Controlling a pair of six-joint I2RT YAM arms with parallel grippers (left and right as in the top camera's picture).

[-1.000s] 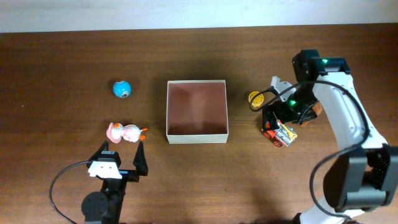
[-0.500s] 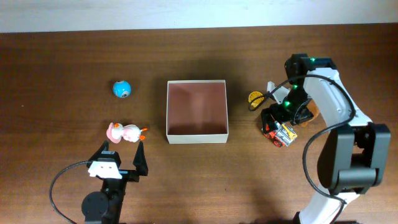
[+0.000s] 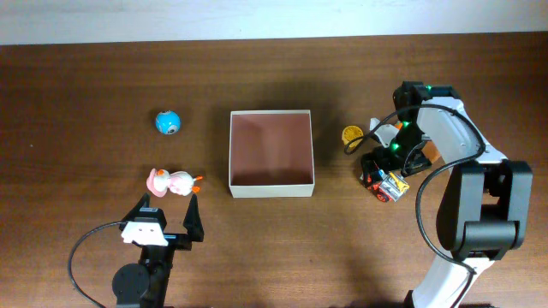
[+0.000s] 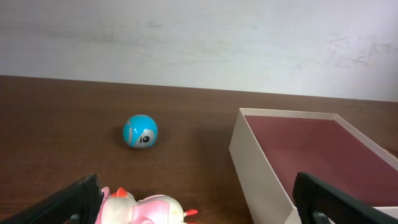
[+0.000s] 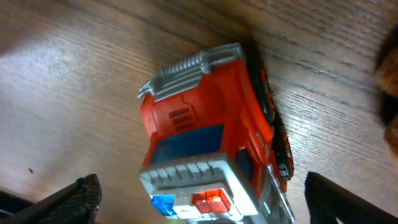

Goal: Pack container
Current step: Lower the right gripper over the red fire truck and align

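Observation:
The truck sits crooked between my fingers in the right wrist view, so my right gripper should line up with the truck, lower about 5 cm and move about 2 cm back toward my base before it closes on it.
The container, a square shallow box with white walls and a pink-brown inside, sits mid-table and looks empty; it also shows in the left wrist view. A red toy truck lies to its right. My right gripper is open directly over the truck, one finger on each side of it. My left gripper is open and empty near the front edge, just in front of a pink-and-white duck toy, also in the left wrist view.
A blue ball lies left of the container, also in the left wrist view. A small yellow toy sits between the container and my right arm. An orange-brown object lies partly under the right arm.
My right arm has shifted a little to the left and its gripper has settled closer over the red truck. The left arm and the toys have not moved.

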